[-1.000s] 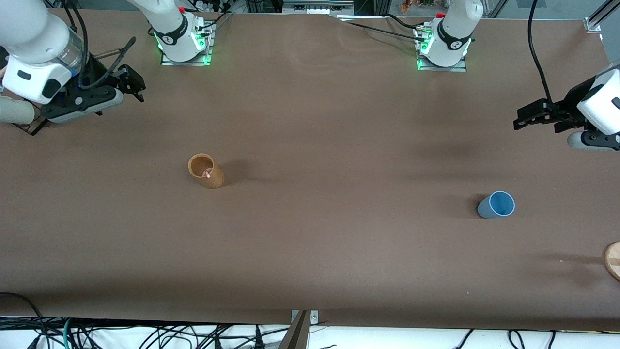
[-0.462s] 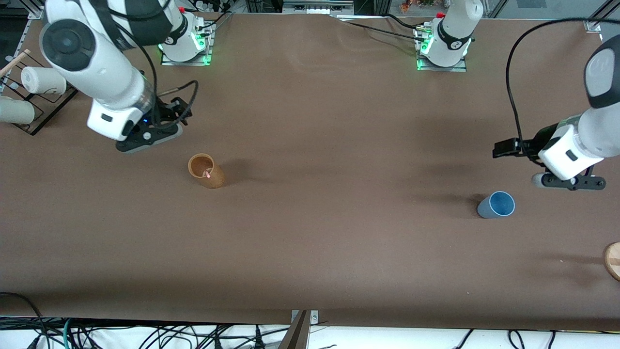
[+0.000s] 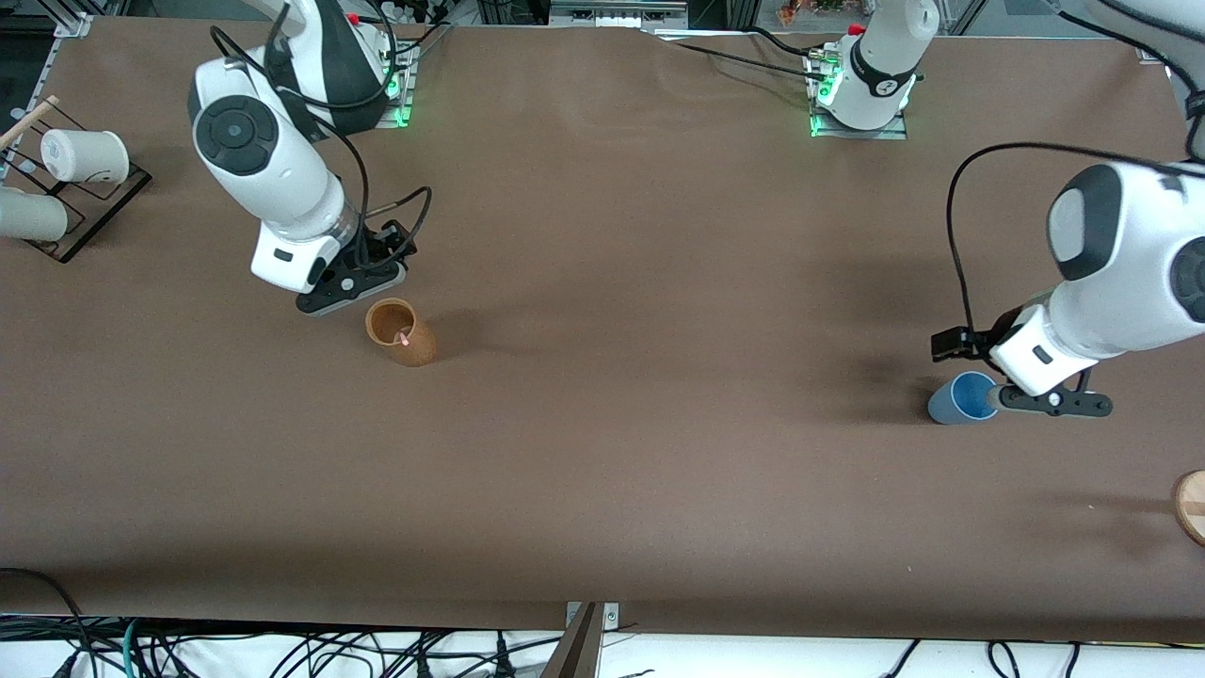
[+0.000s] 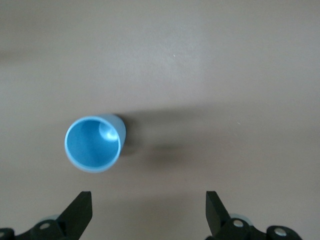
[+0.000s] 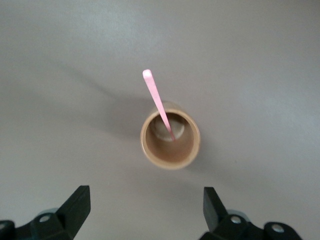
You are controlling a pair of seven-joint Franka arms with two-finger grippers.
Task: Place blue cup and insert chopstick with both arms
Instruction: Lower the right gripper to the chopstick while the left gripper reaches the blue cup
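Observation:
The left gripper should next pick up the blue cup point(image 4: 95, 142) by its rim point(image 4: 115, 153), so that the cup can be placed for putting the chopstick in.
The blue cup point(image 3: 953, 400) stands upright on the brown table toward the left arm's end, its mouth showing empty in the left wrist view point(image 4: 93, 144). My left gripper point(image 3: 953, 345) hangs over the table just beside it, open and empty point(image 4: 148, 200). The pink chopstick point(image 3: 404, 337) leans inside the tan cup point(image 3: 400, 331) toward the right arm's end; the right wrist view shows the stick point(image 5: 159, 105) rising out of that cup point(image 5: 170, 139). My right gripper point(image 3: 384, 243) hovers over the table beside the tan cup, open and empty point(image 5: 146, 195).
A black rack point(image 3: 89, 202) with white cups point(image 3: 83, 155) and a pale wooden rod point(image 3: 28, 118) sits at the right arm's end of the table. A round wooden disc point(image 3: 1192, 507) lies at the table's edge at the left arm's end.
Both arms have swung in from the table's ends. The left gripper has come to the blue cup, the right gripper to the tan cup. The cups have not moved.

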